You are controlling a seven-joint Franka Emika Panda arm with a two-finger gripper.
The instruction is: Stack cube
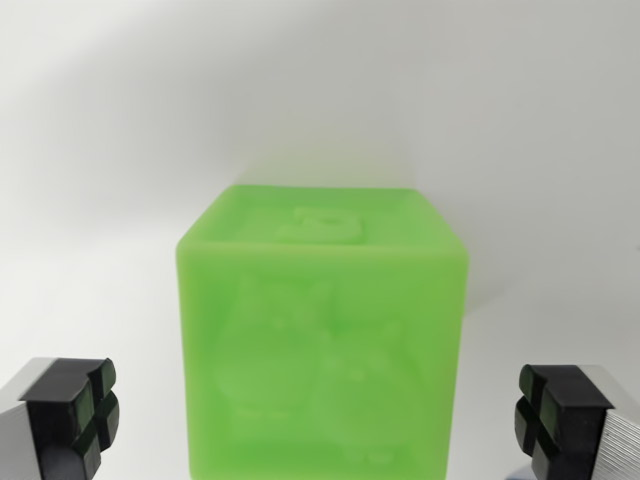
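My gripper will grab the light green cube by its opposite sides next. Then it can stack the cube.
A bright green translucent cube (322, 330) with raised animal figures on its near face and a raised shape on its top fills the middle of the wrist view, resting on a white surface (320, 90). My gripper (318, 415) is open. Its left fingertip (78, 410) and right fingertip (555, 415) stand on either side of the cube's lower half, each with a clear gap to the cube. Nothing is held. The cube's bottom edge is cut off by the frame. No second cube is in view.
Only the plain white surface surrounds the cube, with soft shadow behind it and to its right.
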